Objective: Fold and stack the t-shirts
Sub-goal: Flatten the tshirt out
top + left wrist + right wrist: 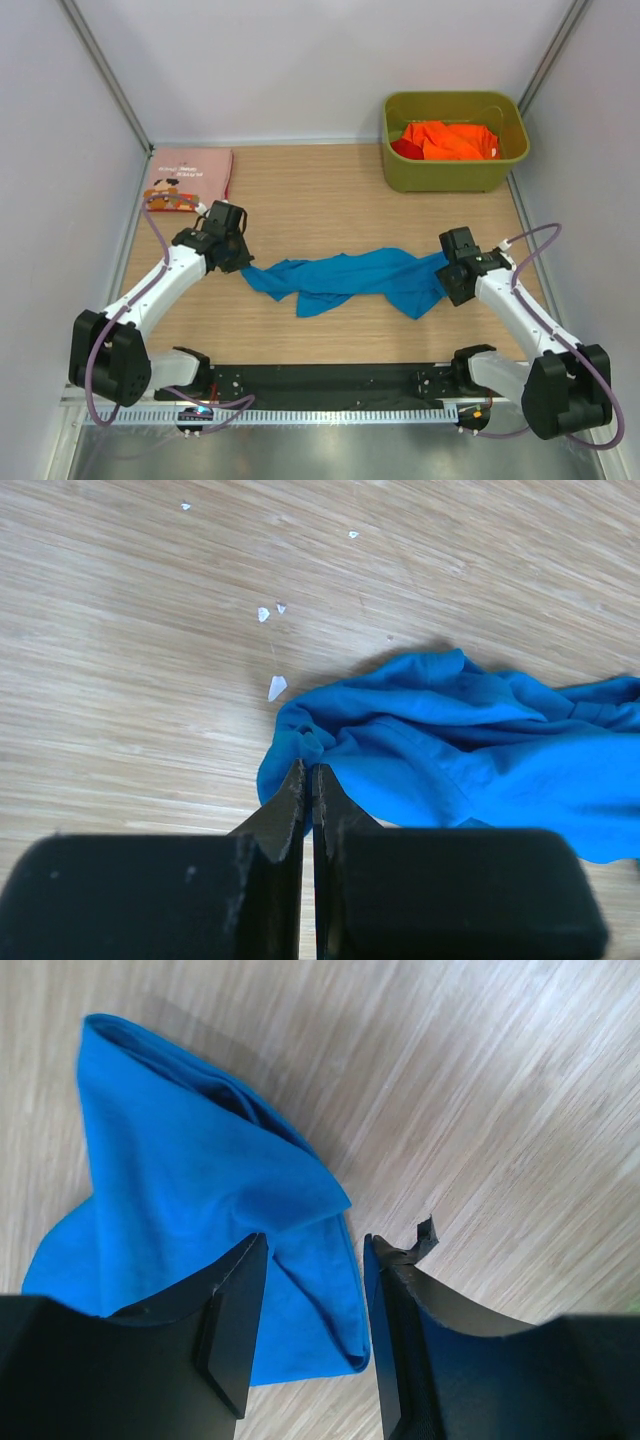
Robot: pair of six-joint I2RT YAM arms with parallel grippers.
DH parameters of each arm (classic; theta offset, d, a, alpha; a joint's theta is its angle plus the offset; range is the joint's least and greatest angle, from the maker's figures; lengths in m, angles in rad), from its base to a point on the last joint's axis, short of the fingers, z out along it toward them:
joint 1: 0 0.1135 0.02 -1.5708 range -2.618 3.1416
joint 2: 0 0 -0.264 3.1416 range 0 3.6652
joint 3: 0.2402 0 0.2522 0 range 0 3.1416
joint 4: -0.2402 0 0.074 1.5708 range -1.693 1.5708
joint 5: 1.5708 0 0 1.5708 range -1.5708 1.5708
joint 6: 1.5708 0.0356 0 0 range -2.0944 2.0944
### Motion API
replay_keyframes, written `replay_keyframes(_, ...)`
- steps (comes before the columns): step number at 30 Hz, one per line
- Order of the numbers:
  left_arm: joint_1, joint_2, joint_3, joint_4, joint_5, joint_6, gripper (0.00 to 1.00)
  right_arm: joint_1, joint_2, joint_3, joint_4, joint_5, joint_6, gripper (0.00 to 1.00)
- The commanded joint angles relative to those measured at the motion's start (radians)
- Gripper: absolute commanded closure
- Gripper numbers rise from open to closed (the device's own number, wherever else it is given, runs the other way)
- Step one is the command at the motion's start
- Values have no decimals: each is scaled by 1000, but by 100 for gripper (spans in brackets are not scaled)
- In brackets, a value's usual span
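Note:
I need to spread the bright blue t-shirt (350, 280) for folding, so my right gripper should next grab the folded corner at its end opposite my left gripper.
The bright blue t-shirt (350, 280) lies crumpled in a long strip across the middle of the table. My left gripper (240, 262) is at its left end, its jaws shut on a bunched edge of the shirt (480, 760) in the left wrist view (310, 770). My right gripper (448, 280) is open at the shirt's right end, with a folded corner of the blue cloth (200, 1160) lying between its jaws (315, 1250) on the table. A folded pink t-shirt (190, 178) with brown print lies at the back left. The orange t-shirt (455, 140) and the red one (405, 148) lie in the bin.
The olive-green bin (455, 180) stands at the back right. Small white flecks (277, 687) lie on the wood near the shirt's left end. White walls enclose the table on three sides. A black base rail (330, 385) runs along the near edge.

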Motion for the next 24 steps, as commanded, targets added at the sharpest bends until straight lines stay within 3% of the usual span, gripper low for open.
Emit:
replay_keyframes(1, 6, -19, -2, 38, 21, 3, 100, -4, 39, -22, 59, -17, 124, 50)
replay_keyframes(17, 6, -10, -5, 52, 27, 0, 100, -5, 96, -157, 229, 52, 259, 51)
replay_keyframes(20, 6, -8, -7, 50, 24, -2, 100, -7, 90, -187, 244, 75, 271, 61)
replay_keyframes(23, 6, -10, -7, 49, 26, -5, 100, -7, 72, -198, 256, 127, 259, 78)
replay_keyframes(24, 6, -11, -7, 49, 30, -8, 100, -7, 63, -213, 282, 152, 248, 93)
